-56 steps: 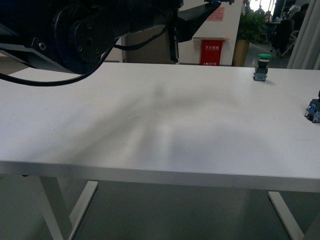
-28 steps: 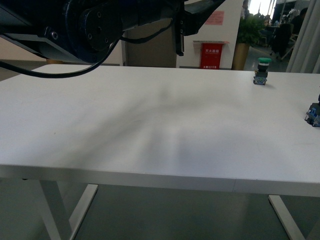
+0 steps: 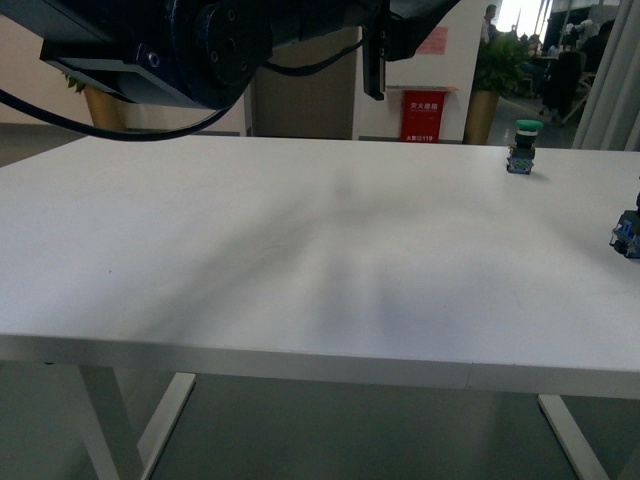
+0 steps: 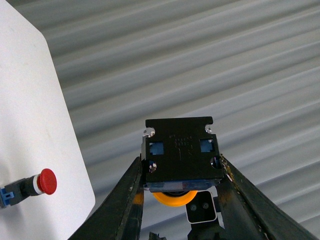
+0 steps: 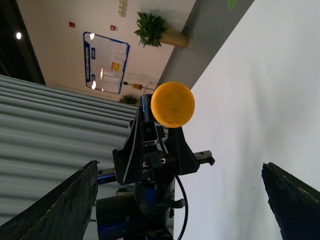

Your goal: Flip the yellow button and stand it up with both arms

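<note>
Next, my right gripper takes hold of the yellow button by the body just below its cap, to flip the button and stand it up.
The yellow button shows in the left wrist view, its blue-grey and black contact block (image 4: 181, 155) facing the camera and its yellow cap (image 4: 173, 199) behind. My left gripper (image 4: 181, 172) is shut on it, high above the table. In the right wrist view the yellow cap (image 5: 173, 104) faces the camera, held by the left gripper (image 5: 150, 160). My right gripper (image 5: 179, 167) is open wide and empty, its fingers (image 5: 65, 200) well apart from the button. In the front view only a dark arm (image 3: 220, 50) shows at the top left; the button is out of view there.
A green-capped switch (image 3: 522, 145) stands upright at the far right of the white table (image 3: 300, 260). A blue-grey switch block (image 3: 628, 232) lies at the right edge. A red-capped switch (image 4: 30, 186) stands upright near the table's edge (image 4: 75, 150).
In the front view the dark arm has shifted to the right and upward along the top of the picture. The switches on the table have not moved.
</note>
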You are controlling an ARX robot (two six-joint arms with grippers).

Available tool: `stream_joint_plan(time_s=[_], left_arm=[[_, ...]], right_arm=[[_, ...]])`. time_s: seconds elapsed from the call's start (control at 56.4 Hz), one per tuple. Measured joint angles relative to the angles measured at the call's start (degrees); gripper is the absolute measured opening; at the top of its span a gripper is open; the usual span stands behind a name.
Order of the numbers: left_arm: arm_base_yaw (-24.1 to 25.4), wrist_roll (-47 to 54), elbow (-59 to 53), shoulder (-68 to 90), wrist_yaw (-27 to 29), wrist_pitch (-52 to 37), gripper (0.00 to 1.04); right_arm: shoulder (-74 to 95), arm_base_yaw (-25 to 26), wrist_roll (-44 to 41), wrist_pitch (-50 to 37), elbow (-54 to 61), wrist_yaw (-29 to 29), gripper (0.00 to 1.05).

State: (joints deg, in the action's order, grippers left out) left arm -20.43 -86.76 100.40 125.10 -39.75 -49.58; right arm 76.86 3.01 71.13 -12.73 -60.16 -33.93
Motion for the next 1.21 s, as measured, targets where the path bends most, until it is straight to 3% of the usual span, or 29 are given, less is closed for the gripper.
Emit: stream_joint_plan(time_s=[0.55, 0.815, 1.046, 1.205], left_arm=[[-2.5, -2.5, 0.7, 1.5, 0.9, -2.8, 0.36], [-2.6, -2.8, 0.0, 1.5, 1.2, -3.8, 0.36], [-2.6, -3.2, -0.1, 1.5, 1.3, -3.7, 0.36], [-2.6, -3.2, 0.0, 1.5, 1.4, -3.7, 0.36]], right_arm=[[8.7, -8.4, 4.0, -4.1, -7.1, 8.3, 0.98], [12.4, -8.0, 4.0, -6.3, -10.3, 13.7, 0.98], [12.9, -7.8, 5.3, -4.4, -11.1, 11.4, 0.98], [13.3, -8.2, 5.6, -4.7, -11.1, 11.7, 0.76]])
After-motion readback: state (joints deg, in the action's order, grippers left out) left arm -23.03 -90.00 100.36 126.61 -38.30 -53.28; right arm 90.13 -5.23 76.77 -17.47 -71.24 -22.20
